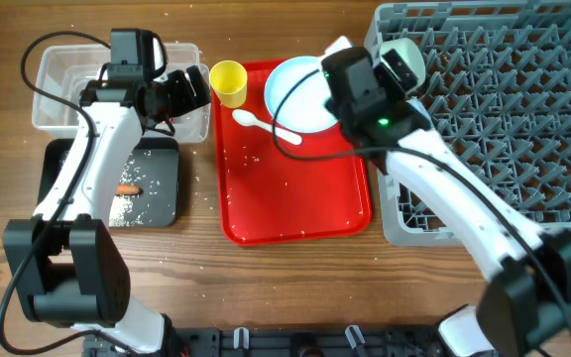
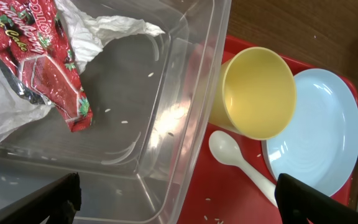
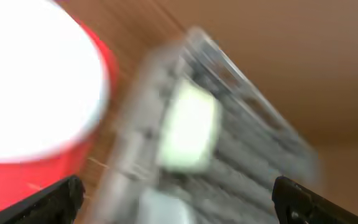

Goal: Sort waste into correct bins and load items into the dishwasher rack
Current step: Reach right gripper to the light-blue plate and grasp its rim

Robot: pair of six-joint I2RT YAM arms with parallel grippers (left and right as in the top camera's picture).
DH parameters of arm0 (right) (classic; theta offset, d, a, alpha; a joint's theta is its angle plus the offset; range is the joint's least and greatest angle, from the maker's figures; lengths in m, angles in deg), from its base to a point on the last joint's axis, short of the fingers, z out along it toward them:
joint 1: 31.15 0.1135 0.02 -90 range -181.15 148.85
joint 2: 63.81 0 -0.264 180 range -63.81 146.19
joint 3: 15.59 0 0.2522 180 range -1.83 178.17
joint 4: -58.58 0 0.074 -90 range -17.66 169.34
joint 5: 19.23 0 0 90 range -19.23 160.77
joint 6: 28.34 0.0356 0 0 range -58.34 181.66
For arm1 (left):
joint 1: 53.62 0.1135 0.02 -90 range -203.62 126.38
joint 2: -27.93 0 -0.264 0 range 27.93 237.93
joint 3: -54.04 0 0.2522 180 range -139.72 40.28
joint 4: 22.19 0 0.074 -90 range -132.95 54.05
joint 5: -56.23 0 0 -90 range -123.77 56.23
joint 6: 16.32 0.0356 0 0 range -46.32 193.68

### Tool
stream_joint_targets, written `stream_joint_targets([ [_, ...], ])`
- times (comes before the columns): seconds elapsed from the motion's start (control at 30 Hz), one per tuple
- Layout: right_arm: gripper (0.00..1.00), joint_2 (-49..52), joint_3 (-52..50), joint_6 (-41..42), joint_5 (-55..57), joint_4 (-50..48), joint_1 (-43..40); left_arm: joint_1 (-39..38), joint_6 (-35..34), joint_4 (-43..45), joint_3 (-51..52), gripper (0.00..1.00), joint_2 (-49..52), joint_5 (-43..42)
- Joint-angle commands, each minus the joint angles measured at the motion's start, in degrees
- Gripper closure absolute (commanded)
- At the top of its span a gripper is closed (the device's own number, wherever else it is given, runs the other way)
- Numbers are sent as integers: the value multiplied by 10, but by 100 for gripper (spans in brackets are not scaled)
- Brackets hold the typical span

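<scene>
My right gripper will grab the pale blue plate's rim [image 1: 335, 102] on the side facing the rack, so the opposite edge stays free to load into the dishwasher rack [image 1: 504, 109].
My left gripper [image 1: 188, 91] [image 2: 179, 199] is open and empty, above the corner of the clear bin [image 1: 57, 84] [image 2: 197, 118] beside the red tray. The bin holds a red snack wrapper [image 2: 48, 68] and a white napkin [image 2: 114, 28]. On the tray lie a yellow cup [image 1: 228, 82] [image 2: 257, 93], a pale blue plate [image 1: 300, 94] [image 2: 322, 134] and a white spoon [image 1: 266, 126] [image 2: 238, 158]. My right gripper [image 1: 350, 69] [image 3: 179, 196] is open and empty, between the plate and the grey dishwasher rack [image 1: 504, 109] [image 3: 253, 143]. A pale bowl [image 1: 404, 61] [image 3: 188, 127] sits in the rack's far left corner; the right wrist view is blurred.
The black bin [image 1: 157, 178] in front of the clear bin holds an orange carrot-like stick [image 1: 127, 188] and rice grains. Rice grains are scattered on the red tray [image 1: 295, 208] [image 2: 229, 199]. The right arm reaches over the tray's far end.
</scene>
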Motion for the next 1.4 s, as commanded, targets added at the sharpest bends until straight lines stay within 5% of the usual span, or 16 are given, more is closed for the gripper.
stream_joint_targets([
  [0.0, 0, -44, -1, 135, -319, 15, 5, 3, -1, 0, -7, 1, 5, 3],
  [0.07, 0, -46, -1, 138, -398, -5, 5, 3, -1, 0, -7, 0, 5, 3],
  [0.13, 0, -42, -1, 238, -445, -50, 5, 3, -1, 0, -7, 0, 5, 3],
  [0.23, 10, -42, -1, 352, -403, -95, 5, 3, -1, 0, -7, 0, 5, 3],
  [0.5, 20, 6, -1, 461, -341, -215, -2, 3, -1, 0, -7, 0, 5, 3],
  [0.63, 23, 44, -1, 476, -333, -166, -34, 3, -1, 0, -7, 0, 5, 3],
  [0.97, 53, 218, -1, 549, -286, -100, -55, 3, -1, 0, -7, 0, 5, 3],
  [1.37, 63, 229, -1, 561, -289, -55, -59, 3, -1, 0, -7, 0, 5, 3],
])
